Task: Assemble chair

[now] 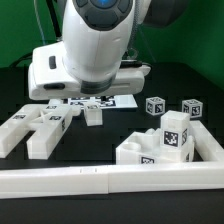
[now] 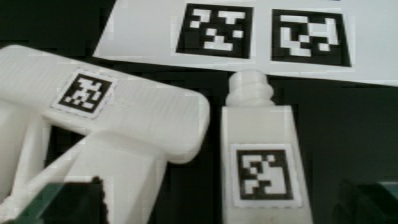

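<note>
The post will be picked up next by its tagged body with my gripper, so its rounded tip stays free to go into the stepped piece.
The chair is partly built from white tagged pieces, one leg already standing on its seat. A blocky piece with prongs rests at the exterior view's left. Beside it lies a short post, rounded tip toward the marker board. Two cubes stand at the right. A larger stepped piece sits in the right front corner. My gripper hangs open over the post and the pronged piece, holding nothing. Its dark fingertips show at the wrist picture's lower corners. The arm's body hides them in the exterior view.
A long white border rail runs along the front and turns up the exterior view's right side. The arm's white body comes down from the top centre of that view, with a green wall behind it.
</note>
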{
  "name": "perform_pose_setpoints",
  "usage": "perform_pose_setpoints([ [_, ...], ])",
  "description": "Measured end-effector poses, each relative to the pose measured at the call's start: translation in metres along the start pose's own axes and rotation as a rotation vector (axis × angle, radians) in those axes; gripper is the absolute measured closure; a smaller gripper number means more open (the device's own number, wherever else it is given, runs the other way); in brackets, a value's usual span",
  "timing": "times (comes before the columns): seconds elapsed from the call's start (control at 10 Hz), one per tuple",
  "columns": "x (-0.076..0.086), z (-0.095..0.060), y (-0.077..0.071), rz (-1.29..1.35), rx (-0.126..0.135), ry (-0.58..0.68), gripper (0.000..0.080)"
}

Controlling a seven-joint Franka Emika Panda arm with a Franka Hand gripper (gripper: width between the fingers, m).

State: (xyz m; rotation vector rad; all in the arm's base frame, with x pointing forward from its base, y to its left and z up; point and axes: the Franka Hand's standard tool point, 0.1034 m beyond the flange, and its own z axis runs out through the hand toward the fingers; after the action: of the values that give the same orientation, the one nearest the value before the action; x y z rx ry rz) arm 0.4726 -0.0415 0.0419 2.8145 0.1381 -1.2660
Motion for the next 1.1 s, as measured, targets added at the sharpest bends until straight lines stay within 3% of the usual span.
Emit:
perform_pose_setpoints([
  [1.1,0.017,0.016,-0.017,-0.009,-0.016,-0.004,0.0151],
])
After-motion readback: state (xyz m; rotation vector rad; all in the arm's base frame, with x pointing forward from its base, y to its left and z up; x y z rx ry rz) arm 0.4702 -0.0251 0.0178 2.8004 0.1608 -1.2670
